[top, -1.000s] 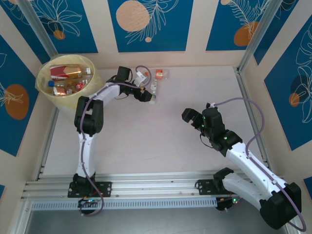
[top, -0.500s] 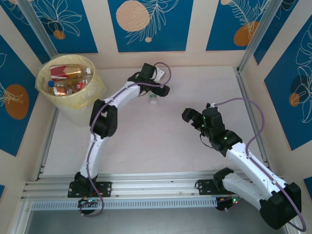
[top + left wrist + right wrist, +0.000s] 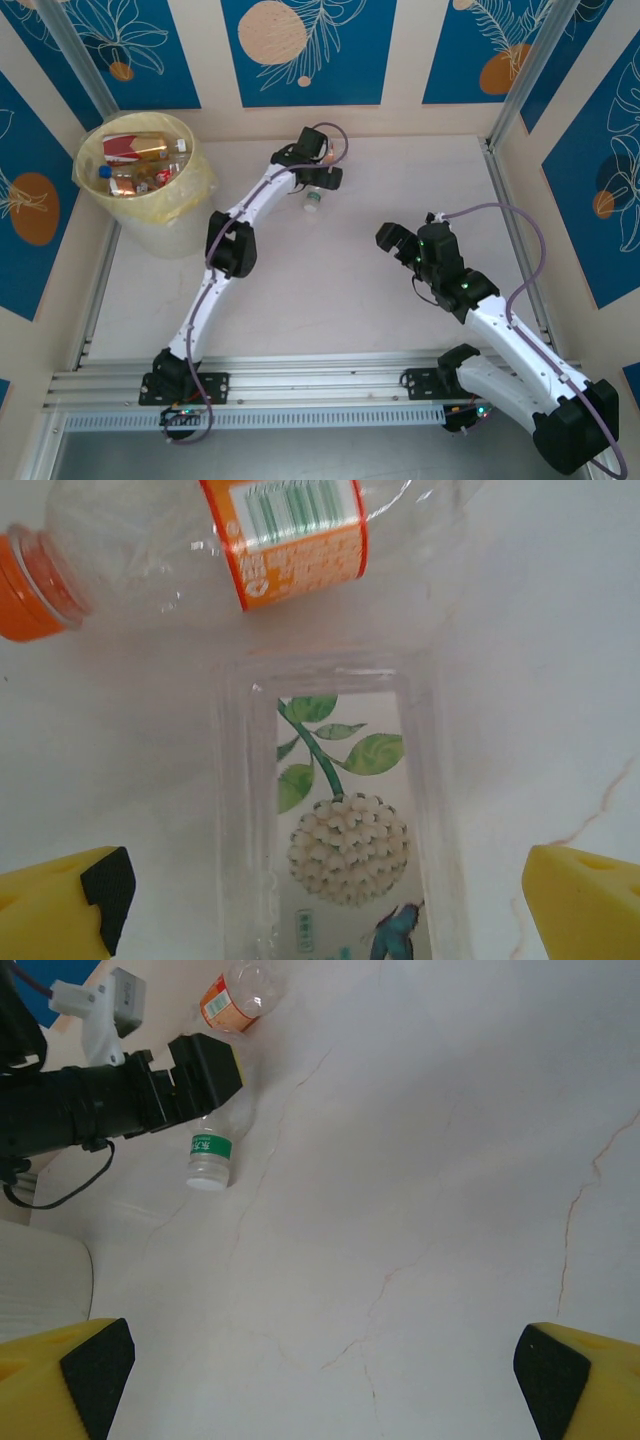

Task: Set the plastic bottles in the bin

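Observation:
In the left wrist view my left gripper's fingers stop above the bottle's top, so it is too early to close on the flower-label bottle; lowering comes first.
A clear plastic bottle with a flower label lies on the table between the yellow fingers of my left gripper, which is open and straddles it. Its white-capped end pokes out on the near side of the left gripper; the right wrist view has it too. Just beyond lies a second bottle with an orange cap and label, also in the right wrist view. The pale-yellow bin stands far left with several bottles inside. My right gripper hovers open over bare table.
Blue patterned walls and metal posts close in the back and sides of the pale table. The left arm stretches across the far middle. An aluminium rail with both arm bases runs along the near edge.
My left arm has swung right from beside the bin and stretched further back, bringing its open gripper down around the flower-label bottle. The right arm has stayed put.

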You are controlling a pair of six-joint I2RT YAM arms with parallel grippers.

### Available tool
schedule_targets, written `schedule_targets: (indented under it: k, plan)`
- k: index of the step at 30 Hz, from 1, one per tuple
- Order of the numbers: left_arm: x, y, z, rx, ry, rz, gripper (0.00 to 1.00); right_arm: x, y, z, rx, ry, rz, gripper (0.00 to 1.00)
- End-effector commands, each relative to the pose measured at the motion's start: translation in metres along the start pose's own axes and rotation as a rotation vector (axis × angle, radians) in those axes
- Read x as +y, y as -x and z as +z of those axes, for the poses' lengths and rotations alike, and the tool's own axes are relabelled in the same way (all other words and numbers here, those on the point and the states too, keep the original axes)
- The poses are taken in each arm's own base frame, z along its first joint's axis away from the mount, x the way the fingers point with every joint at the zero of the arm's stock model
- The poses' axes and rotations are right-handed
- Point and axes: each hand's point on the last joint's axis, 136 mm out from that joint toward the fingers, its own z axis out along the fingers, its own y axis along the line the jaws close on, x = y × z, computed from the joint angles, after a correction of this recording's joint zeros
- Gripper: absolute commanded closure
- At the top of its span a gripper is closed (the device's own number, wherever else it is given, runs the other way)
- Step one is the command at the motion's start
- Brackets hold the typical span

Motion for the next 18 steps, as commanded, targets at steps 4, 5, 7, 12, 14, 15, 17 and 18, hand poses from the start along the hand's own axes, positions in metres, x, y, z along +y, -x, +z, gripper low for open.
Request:
schedule_targets:
  k: [4, 5, 7, 12, 14, 15, 17, 18]
  plan:
    - [0.001, -0.014, 0.004, 0.053, 0.011, 0.007, 0.10, -0.007, 0.002, 0.000, -0.016, -0.024, 0.010, 0.00]
    - [0.000, -0.013, 0.004, 0.052, 0.000, 0.010, 0.12, -0.008, 0.001, -0.001, -0.015, -0.024, 0.012, 0.00]
    - [-0.005, -0.014, 0.005, 0.053, -0.027, 0.020, 0.16, -0.009, 0.001, -0.001, -0.014, -0.027, 0.013, 0.00]
    - [-0.013, -0.013, 0.003, 0.055, -0.071, 0.046, 0.27, -0.010, 0.001, -0.003, -0.018, -0.032, 0.013, 0.00]
    - [-0.013, -0.011, -0.001, 0.053, -0.073, 0.044, 0.33, -0.011, 0.002, -0.004, -0.020, -0.034, 0.014, 0.00]
    - [-0.013, -0.011, -0.003, 0.053, -0.074, 0.046, 0.35, -0.011, 0.001, -0.004, -0.021, -0.034, 0.014, 0.00]
    - [-0.015, -0.007, -0.009, 0.045, -0.085, 0.052, 0.41, -0.013, 0.001, -0.005, -0.024, -0.037, 0.015, 0.00]
    - [-0.016, -0.004, -0.011, 0.041, -0.089, 0.054, 0.44, -0.013, 0.002, -0.006, -0.026, -0.038, 0.015, 0.00]
